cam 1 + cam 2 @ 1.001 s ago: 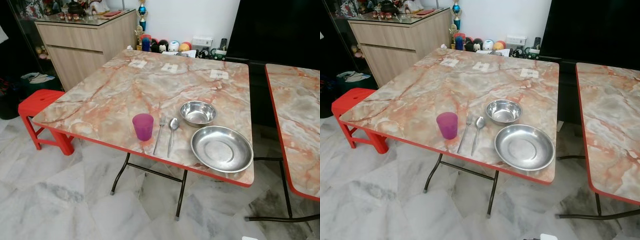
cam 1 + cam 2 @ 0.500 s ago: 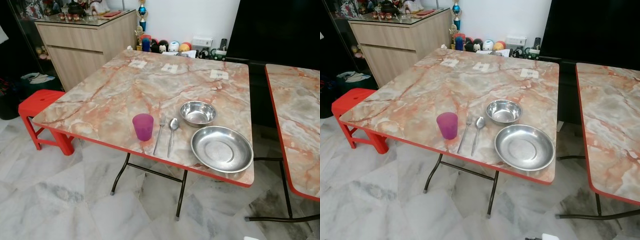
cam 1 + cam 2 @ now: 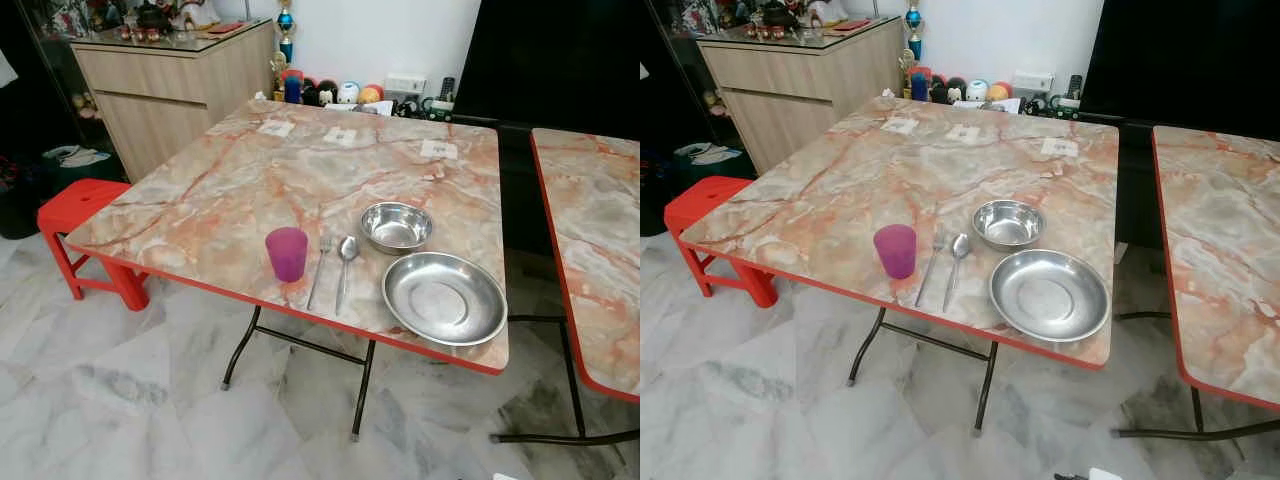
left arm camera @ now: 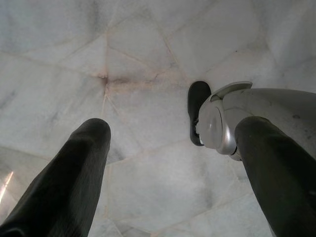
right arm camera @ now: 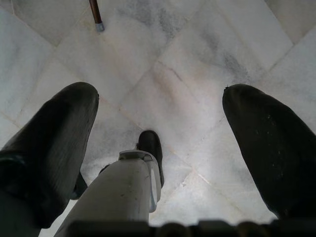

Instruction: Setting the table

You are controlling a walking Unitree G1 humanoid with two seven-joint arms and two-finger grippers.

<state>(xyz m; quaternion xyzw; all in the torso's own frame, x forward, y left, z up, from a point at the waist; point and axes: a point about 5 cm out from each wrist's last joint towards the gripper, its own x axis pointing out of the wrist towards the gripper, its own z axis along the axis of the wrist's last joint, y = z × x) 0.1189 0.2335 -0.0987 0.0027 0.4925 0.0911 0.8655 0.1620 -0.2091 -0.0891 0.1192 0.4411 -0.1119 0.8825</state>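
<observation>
The steel plate is far wider than the robot's open fingers, so the right gripper needs to grab the plate's thin rim near the table's edge next.
On the marble-patterned folding table [image 3: 260, 170], near its front edge, stands a purple cup [image 3: 287, 253]. To its right lie a fork [image 3: 319, 268] and a spoon [image 3: 344, 262] side by side. A small steel bowl [image 3: 396, 226] sits behind a wide steel plate [image 3: 444, 297] at the front right corner. My left gripper [image 4: 173, 143] hangs open over the marble floor, nothing between its fingers. My right gripper [image 5: 158, 123] also hangs open above the floor beside my leg.
A red plastic stool [image 3: 85, 225] stands at the table's left. A wooden sideboard [image 3: 170, 85] is behind it, with toys along the back wall. A second marble table [image 3: 595, 240] stands to the right across a narrow gap. Pale marble floor [image 3: 130, 400] lies in front.
</observation>
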